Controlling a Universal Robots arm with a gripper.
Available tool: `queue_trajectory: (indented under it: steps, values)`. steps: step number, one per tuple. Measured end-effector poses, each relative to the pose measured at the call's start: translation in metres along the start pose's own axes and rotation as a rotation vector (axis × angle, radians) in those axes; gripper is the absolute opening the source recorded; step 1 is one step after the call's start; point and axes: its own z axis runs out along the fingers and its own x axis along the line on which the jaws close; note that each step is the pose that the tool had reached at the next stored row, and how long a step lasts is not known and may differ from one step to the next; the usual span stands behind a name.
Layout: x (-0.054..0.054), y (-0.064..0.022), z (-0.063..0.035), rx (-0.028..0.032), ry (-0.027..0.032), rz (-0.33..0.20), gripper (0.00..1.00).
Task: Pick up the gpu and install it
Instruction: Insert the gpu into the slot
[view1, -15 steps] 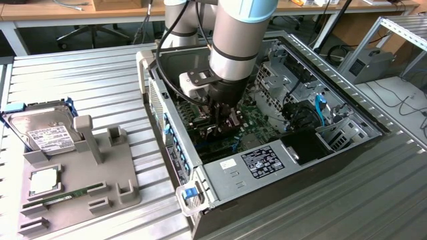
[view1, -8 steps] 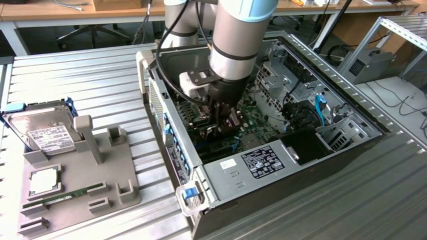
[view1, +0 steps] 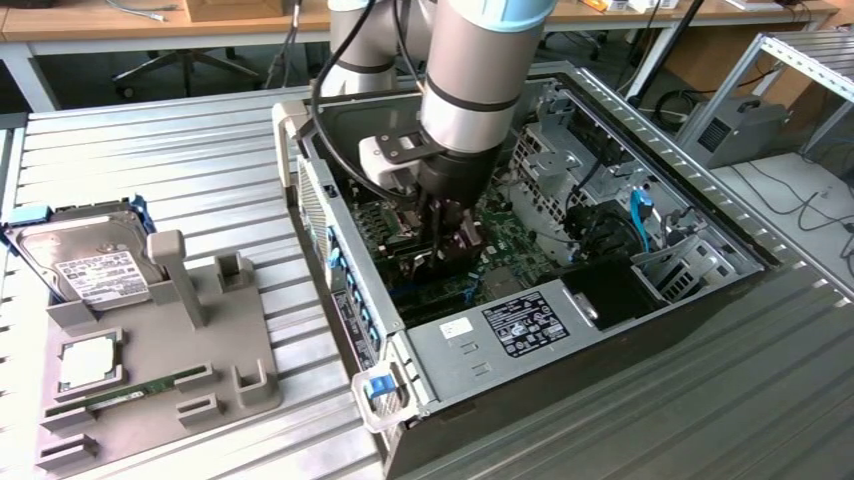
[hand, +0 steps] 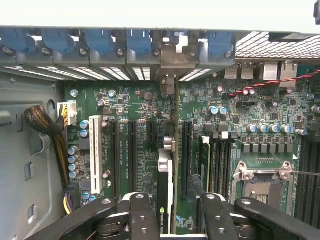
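Observation:
My gripper is at the GPU's end with the NVIDIA lettering. The GPU no longer needs to be picked up, because it is already inside the computer case with its metal bracket at the rear slot openings.
The gpu stands on edge in the open computer case. It sits along a slot of the green motherboard, and its metal bracket rests against the rear slot openings. My gripper straddles the card's near end with its jaws open. One finger is close beside the card. The other finger stands apart from it, with board showing in the gap. In the exterior view my gripper reaches down into the middle of the case, and the card is largely hidden under it.
A grey fixture tray lies at the exterior view's left, holding a hard drive, a processor and a green RAM stick. Inside the case are a yellow-black cable bundle, a processor socket and blue cables.

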Motion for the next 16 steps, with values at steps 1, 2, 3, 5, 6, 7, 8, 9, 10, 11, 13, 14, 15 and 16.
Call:
queue_trajectory:
  steps: [1, 2, 3, 5, 6, 7, 8, 9, 10, 11, 13, 14, 15, 16]
  values:
    - [-0.0001, -0.0001, -0.002, 0.0, 0.0, 0.0, 0.4]
    - [-0.0001, -0.0001, -0.0032, 0.0, 0.0, 0.0, 0.4]
    - [-0.0001, -0.0001, -0.0044, 0.0, 0.0, 0.0, 0.4]
    - [-0.0002, -0.0002, -0.0054, 0.0001, -0.0002, 0.0, 0.4]
    - [-0.0002, -0.0002, -0.0056, 0.0001, -0.0003, 0.0, 0.4]
    - [-0.0002, -0.0002, -0.0059, 0.0001, -0.0002, 0.0, 0.4]
    - [-0.0002, -0.0002, -0.0061, 0.0, 0.0, 0.0, 0.4]
    - [-0.0002, -0.0002, -0.0061, 0.0, 0.0, 0.0, 0.4]
    - [-0.0002, -0.0002, -0.0061, 0.0001, 0.0, 0.0, 0.4]
    - [-0.0002, -0.0002, -0.0061, 0.0, 0.0, 0.0, 0.4]
    - [0.0005, -0.0002, -0.0062, -0.0001, 0.0001, 0.0, 0.4]
    - [0.0007, -0.0002, -0.0062, -0.0001, 0.0001, 0.0, 0.4]
    - [0.0008, -0.0002, -0.0062, -0.0001, 0.0001, 0.0, 0.4]
    - [0.0008, -0.0002, -0.0062, 0.0, 0.0, 0.0, 0.4]
